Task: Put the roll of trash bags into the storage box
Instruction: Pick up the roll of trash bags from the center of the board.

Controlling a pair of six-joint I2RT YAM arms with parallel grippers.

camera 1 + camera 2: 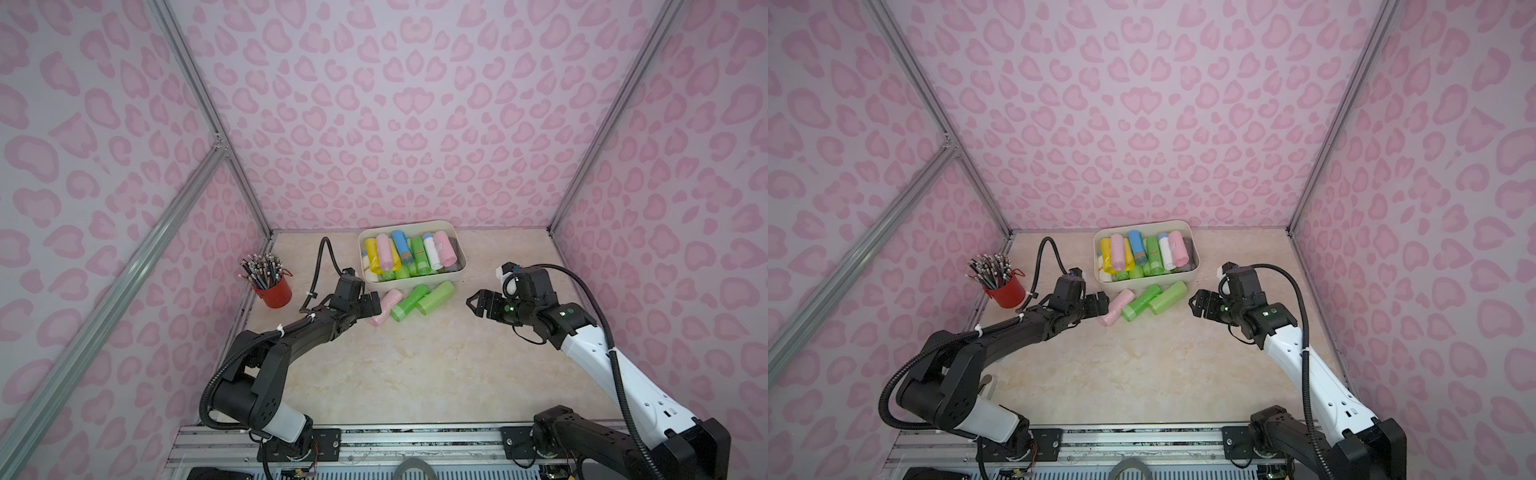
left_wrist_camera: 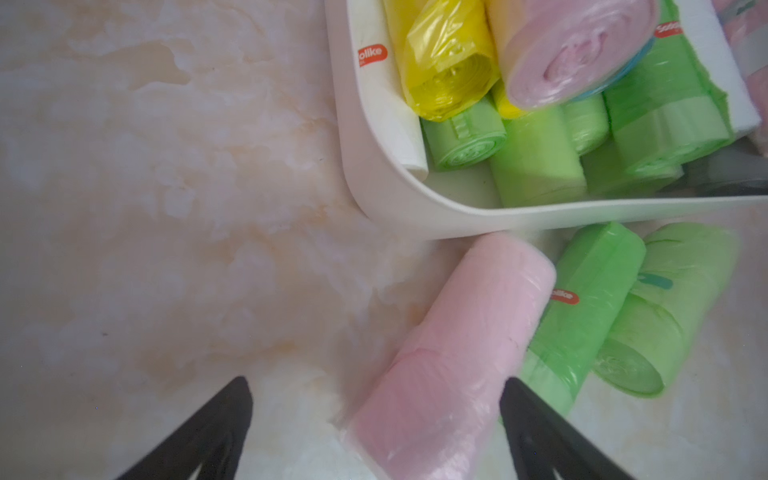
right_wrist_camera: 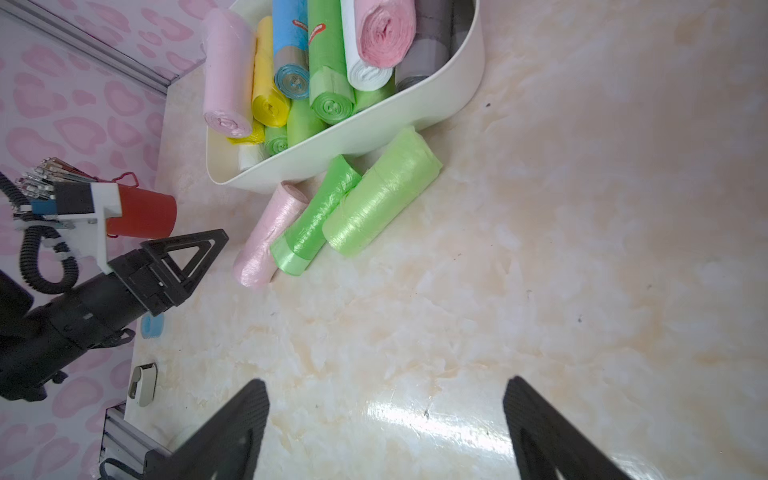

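Observation:
Next, my left gripper grabs the pink roll [image 1: 387, 306] across its sides around its middle, so it stays balanced on the way into the storage box.
The cream-white storage box [image 1: 415, 283] [image 1: 1144, 283] stands at the back of the table and holds several coloured rolls. In front of it lie three rolls of trash bags side by side: a pink roll [image 1: 387, 306] [image 2: 453, 353] [image 3: 270, 232], a green roll [image 1: 409, 302] and a wider light green roll [image 1: 435, 297]. My left gripper [image 1: 374, 308] [image 2: 376, 386] is open, low over the pink roll's near end, which lies between its fingers and close to one of them. My right gripper [image 1: 473, 302] [image 3: 387, 382] is open and empty, above bare table to the right of the rolls.
A red pencil cup [image 1: 274, 291] full of pencils stands at the far left by the wall. Pink patterned walls close in the table on three sides. In the right wrist view a small blue object [image 3: 151, 326] and a small white object [image 3: 143, 378] lie near the left edge.

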